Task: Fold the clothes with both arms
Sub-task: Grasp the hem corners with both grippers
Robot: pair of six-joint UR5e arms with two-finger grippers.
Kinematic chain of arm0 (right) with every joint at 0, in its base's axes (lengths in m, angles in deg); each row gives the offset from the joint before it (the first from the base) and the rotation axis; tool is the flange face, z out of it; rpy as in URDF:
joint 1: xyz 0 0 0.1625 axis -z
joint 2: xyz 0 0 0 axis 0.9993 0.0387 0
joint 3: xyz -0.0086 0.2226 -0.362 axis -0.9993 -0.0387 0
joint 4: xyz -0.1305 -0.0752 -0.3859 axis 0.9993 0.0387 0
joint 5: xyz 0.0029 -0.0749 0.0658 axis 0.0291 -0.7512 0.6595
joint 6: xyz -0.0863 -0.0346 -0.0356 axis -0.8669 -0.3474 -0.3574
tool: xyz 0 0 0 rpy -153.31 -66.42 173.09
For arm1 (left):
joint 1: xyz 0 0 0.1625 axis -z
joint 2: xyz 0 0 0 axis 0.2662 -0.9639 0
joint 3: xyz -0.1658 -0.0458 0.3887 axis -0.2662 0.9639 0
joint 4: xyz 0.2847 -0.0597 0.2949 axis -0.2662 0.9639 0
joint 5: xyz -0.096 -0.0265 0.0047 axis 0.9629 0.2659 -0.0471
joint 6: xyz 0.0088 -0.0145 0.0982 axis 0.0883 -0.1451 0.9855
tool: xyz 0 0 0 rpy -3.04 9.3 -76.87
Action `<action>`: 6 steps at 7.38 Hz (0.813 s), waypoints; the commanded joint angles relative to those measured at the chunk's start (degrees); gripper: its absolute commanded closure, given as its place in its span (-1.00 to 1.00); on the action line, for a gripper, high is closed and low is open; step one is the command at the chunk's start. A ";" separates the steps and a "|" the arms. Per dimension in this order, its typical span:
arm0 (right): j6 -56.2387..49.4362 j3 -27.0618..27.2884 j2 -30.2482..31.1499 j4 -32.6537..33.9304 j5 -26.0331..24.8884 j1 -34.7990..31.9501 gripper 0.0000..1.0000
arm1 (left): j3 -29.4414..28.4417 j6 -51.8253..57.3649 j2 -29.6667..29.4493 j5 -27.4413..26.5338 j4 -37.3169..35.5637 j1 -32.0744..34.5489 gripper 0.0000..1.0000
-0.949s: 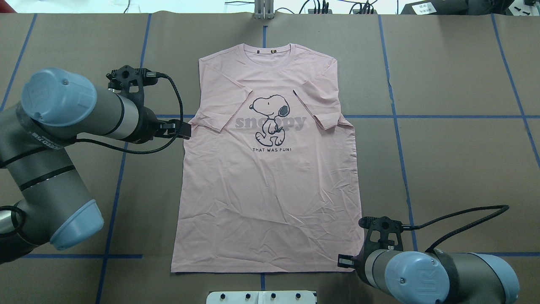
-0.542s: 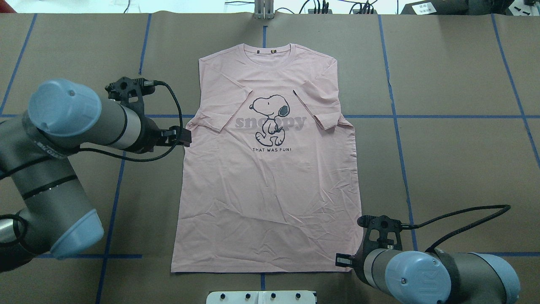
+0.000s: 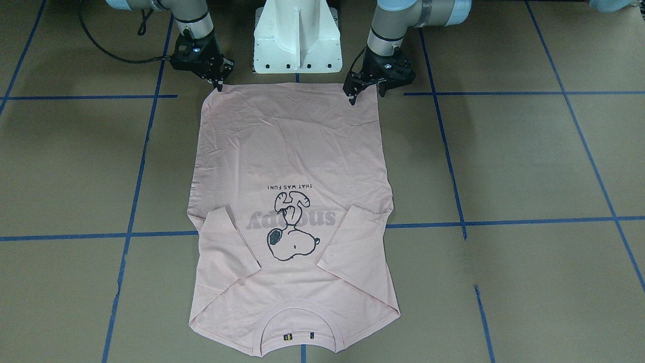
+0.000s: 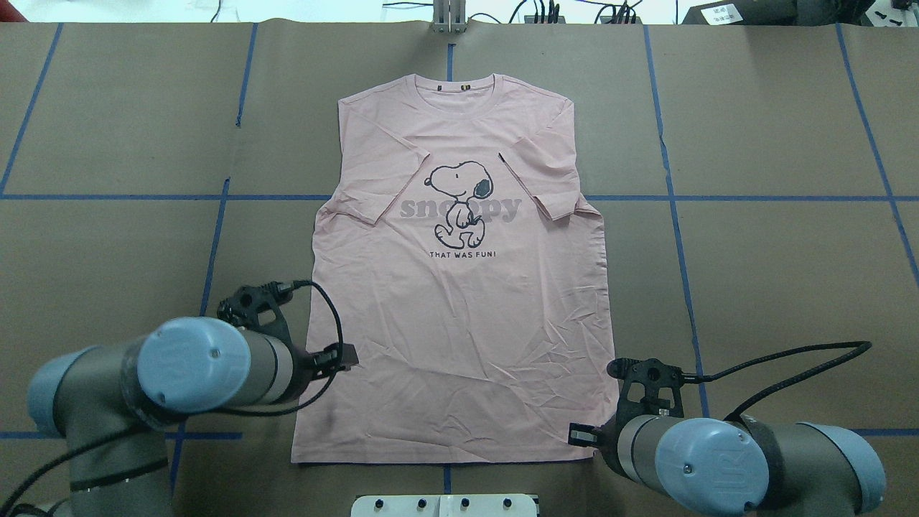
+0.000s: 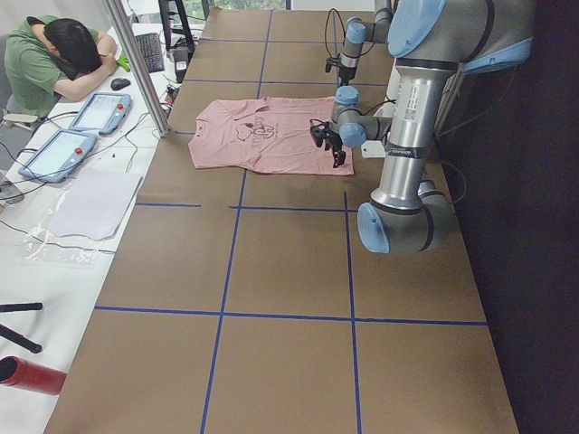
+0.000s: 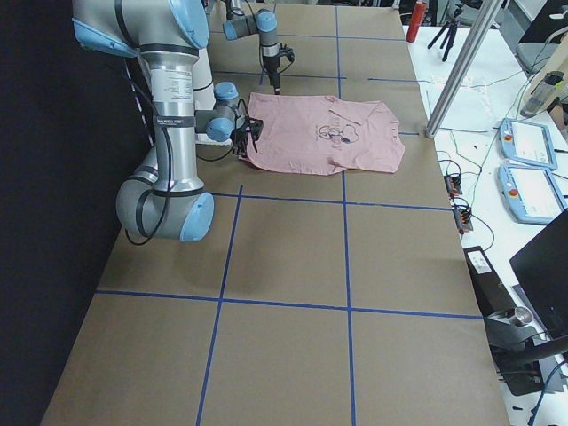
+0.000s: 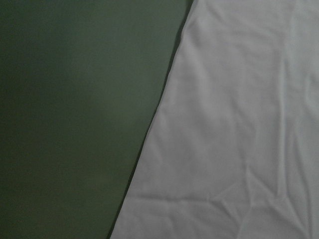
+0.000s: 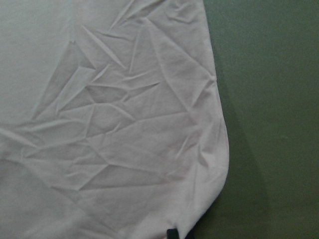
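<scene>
My left gripper takes the T-shirt by its hem corner (image 3: pixel 373 87) next, to fold its bottom over toward the T-shirt's collar (image 3: pixel 301 311).
The pale pink Snoopy T-shirt (image 4: pixel 459 309) lies flat, print up, collar at the far side, both sleeves folded inward; it also shows in the front-facing view (image 3: pixel 292 151). My left gripper (image 4: pixel 348 355) hovers over the shirt's left edge a little above the hem, jaws open (image 3: pixel 366 96). The left wrist view shows only that shirt edge (image 7: pixel 239 124) and table. My right gripper (image 4: pixel 580 434) is at the shirt's right hem corner (image 3: pixel 220 83), shut on the cloth. The right wrist view shows the wrinkled corner (image 8: pixel 124 124), with a black fingertip (image 8: pixel 172 234) at the bottom.
The brown table (image 4: pixel 775 287) carries blue tape lines. The white pedestal (image 3: pixel 297 35) stands just behind the hem. A metal post (image 4: pixel 449 18) is at the far edge. An operator (image 5: pixel 63 54) and tablets are beyond the far side.
My left arm has swung back toward the robot, from beside the shirt's left sleeve to its lower left edge. The right gripper has shifted only slightly at the right hem corner.
</scene>
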 commanded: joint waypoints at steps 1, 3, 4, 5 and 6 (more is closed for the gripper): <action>-0.01 0.03 -0.62 0.01 0.11 -0.54 1.00 | 1.52 -5.61 0.44 -1.94 -3.84 -5.65 -1.00; -0.01 0.12 -0.62 0.01 0.11 -0.54 1.00 | 1.26 -5.37 1.05 -1.94 -3.84 -5.84 -0.98; -0.01 0.03 -0.62 0.01 0.11 -0.63 1.00 | 0.91 -5.28 1.40 -2.03 -3.84 -5.84 -0.97; -0.01 0.03 -0.62 0.01 0.11 -0.63 1.00 | 0.91 -5.28 2.80 -2.12 -3.67 -5.84 -0.96; -0.01 0.03 -0.53 0.01 0.11 -0.63 1.00 | 0.82 -5.28 3.07 -2.12 -3.66 -5.84 -0.95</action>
